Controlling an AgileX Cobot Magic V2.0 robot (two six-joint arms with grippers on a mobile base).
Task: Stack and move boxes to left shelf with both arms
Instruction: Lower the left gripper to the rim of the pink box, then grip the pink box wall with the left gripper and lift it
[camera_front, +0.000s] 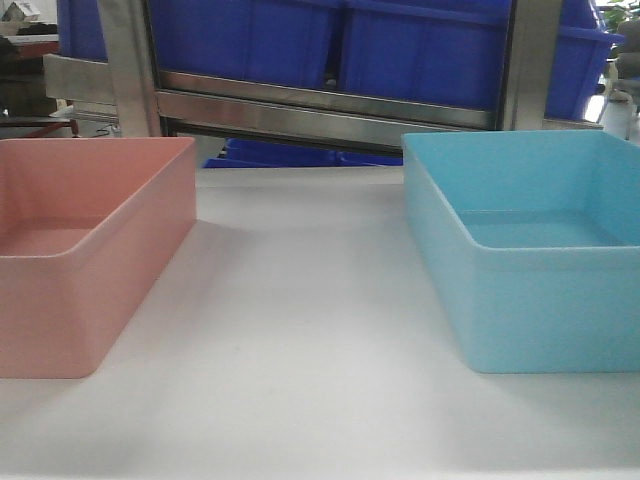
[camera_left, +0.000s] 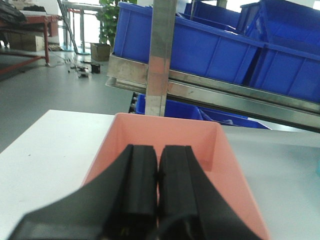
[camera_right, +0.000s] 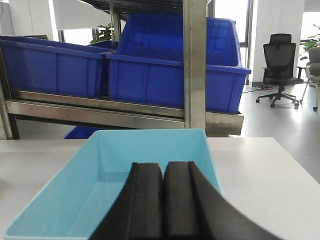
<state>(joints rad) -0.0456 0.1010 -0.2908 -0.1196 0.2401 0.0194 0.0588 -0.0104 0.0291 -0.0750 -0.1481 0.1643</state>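
The robot's left gripper will next take hold of the salmon pink box by its side rim (camera_left: 102, 149). Then the box can be stacked with the light blue box.
Two boxes stand apart on the white table (camera_front: 300, 330). The salmon pink box (camera_front: 90, 250) is at the left and the light blue box (camera_front: 530, 300) at the right; both are empty. In the left wrist view my left gripper (camera_left: 159, 147) is shut with nothing in it, its fingers hanging over the pink box (camera_left: 170, 131). In the right wrist view my right gripper (camera_right: 163, 165) is shut and empty above the blue box's (camera_right: 145, 145) near end. Behind the table runs the steel shelf rail (camera_front: 320, 100). Neither gripper shows in the front view.
Dark blue bins (camera_front: 250, 40) fill the rack level behind the boxes, and more sit lower down (camera_front: 290, 153). Steel uprights (camera_front: 125, 70) (camera_right: 194, 65) stand at the table's far edge. An office chair (camera_right: 280, 65) stands far off to the right.
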